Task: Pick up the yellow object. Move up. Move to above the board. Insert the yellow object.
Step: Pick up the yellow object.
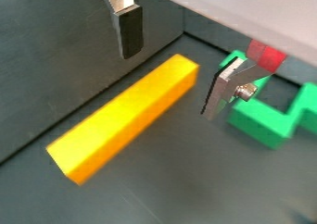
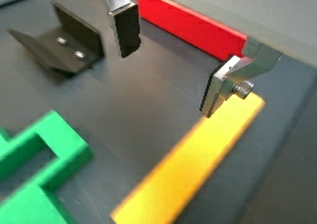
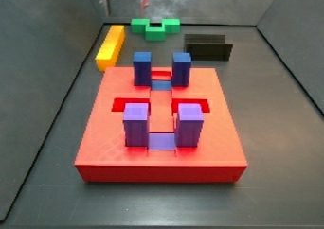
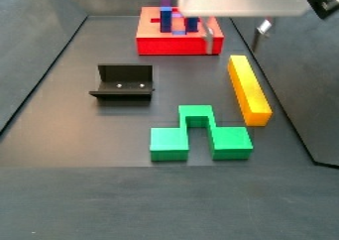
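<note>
The gripper takes hold of the yellow object (image 3: pixel 117 31) around its middle next, to carry it to the board (image 3: pixel 158 129).
The yellow object (image 1: pixel 124 121) is a long yellow-orange bar lying flat on the dark floor; it also shows in the other wrist view (image 2: pixel 198 163) and in both side views (image 3: pixel 112 45) (image 4: pixel 248 85). The board (image 3: pixel 158 129) is a red square slab with blue and purple posts, and it also shows in a side view (image 4: pixel 179 41); its red edge shows in a wrist view (image 2: pixel 186 29). My gripper (image 1: pixel 169 81) is open and empty. It hovers beside the bar (image 2: pixel 168 82), with nothing between the fingers. It shows small in a side view (image 4: pixel 264 28).
A green notched block (image 4: pixel 199 135) lies beside the bar, also in both wrist views (image 1: pixel 266 117) (image 2: pixel 37 163). The fixture (image 4: pixel 122 82) stands left of it (image 2: pixel 62 43). A black block (image 3: pixel 207 48) lies behind the board. Grey walls enclose the floor.
</note>
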{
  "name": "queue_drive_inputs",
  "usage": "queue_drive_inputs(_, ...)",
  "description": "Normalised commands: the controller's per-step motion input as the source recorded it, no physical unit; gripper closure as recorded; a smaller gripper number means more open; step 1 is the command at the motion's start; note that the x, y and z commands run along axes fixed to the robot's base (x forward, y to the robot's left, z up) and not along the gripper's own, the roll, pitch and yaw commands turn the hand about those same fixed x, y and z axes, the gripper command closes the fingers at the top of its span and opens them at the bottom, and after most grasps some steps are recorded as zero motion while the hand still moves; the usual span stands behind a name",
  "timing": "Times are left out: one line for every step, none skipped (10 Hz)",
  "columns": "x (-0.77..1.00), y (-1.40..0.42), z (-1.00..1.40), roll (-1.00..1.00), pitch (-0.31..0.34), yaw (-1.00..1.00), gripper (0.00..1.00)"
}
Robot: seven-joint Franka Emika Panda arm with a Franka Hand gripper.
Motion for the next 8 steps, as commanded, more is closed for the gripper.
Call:
queue_drive_inputs(-0.71,0.00,-0.43,-0.16,-0.091,-0.09,0.00)
queue_drive_inputs(-0.52,0.00,-0.42,-0.09,-0.079,-0.02,0.00)
queue_drive_inputs(-0.56,0.00,-0.46,-0.08,-0.081,0.00,0.00)
queue_drive_inputs(-0.35,0.00,-0.42,-0.10,-0.057,0.01,0.00)
queue_drive_inputs(-0.01,0.00,-0.32,-0.08,-0.014,0.01,0.00)
queue_drive_inputs(0.13,-0.07,-0.27,-0.05,0.000,0.00,0.00)
queue_drive_inputs(0.37,-0.01,-0.29,-0.08,0.000,0.00,0.00)
queue_drive_inputs(0.24,0.00,-0.34,-0.04,0.000,0.00,0.00)
